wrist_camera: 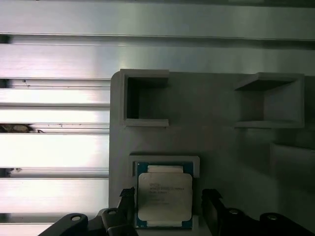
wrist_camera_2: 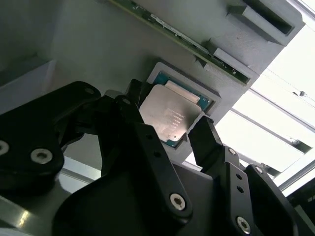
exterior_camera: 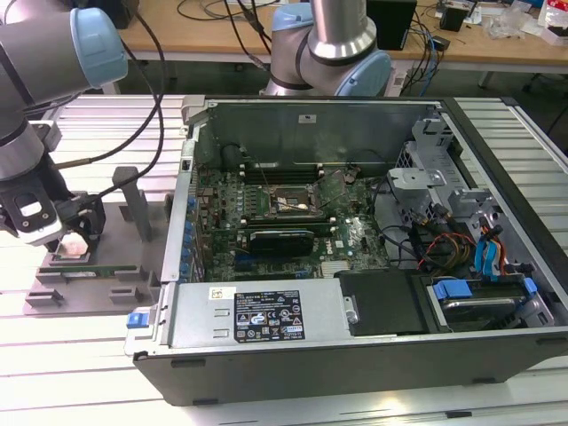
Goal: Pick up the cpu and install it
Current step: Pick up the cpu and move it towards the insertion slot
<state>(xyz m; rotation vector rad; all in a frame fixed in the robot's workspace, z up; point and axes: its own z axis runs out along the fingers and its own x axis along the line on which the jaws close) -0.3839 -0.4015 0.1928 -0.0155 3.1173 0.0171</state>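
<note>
Next, my gripper grabs the chip's open side edges, since the holder's raised rim wraps the chip's end and corners.
The cpu [wrist_camera: 164, 195], a flat square chip with a silver top, lies in a shallow square recess of the grey holder [wrist_camera: 221, 142]. My gripper [wrist_camera: 167, 197] hangs just over it, open, with one black finger on each side of the chip and a small gap at each. In the second wrist view the cpu [wrist_camera_2: 170, 115] sits between the same two fingers [wrist_camera_2: 204, 135]. In the exterior view the gripper [exterior_camera: 69, 238] is low over the holder [exterior_camera: 115, 284] at the exterior view's left, outside the computer case. The motherboard socket [exterior_camera: 288, 206] lies open in the middle of the case.
A long green memory stick [exterior_camera: 89, 269] rests on edge in the holder beside the cpu. Grey upright posts [exterior_camera: 133, 209] stand on the holder close to the gripper. The open computer case [exterior_camera: 355, 266] has tall metal walls, cables and drive bays at the exterior view's right.
</note>
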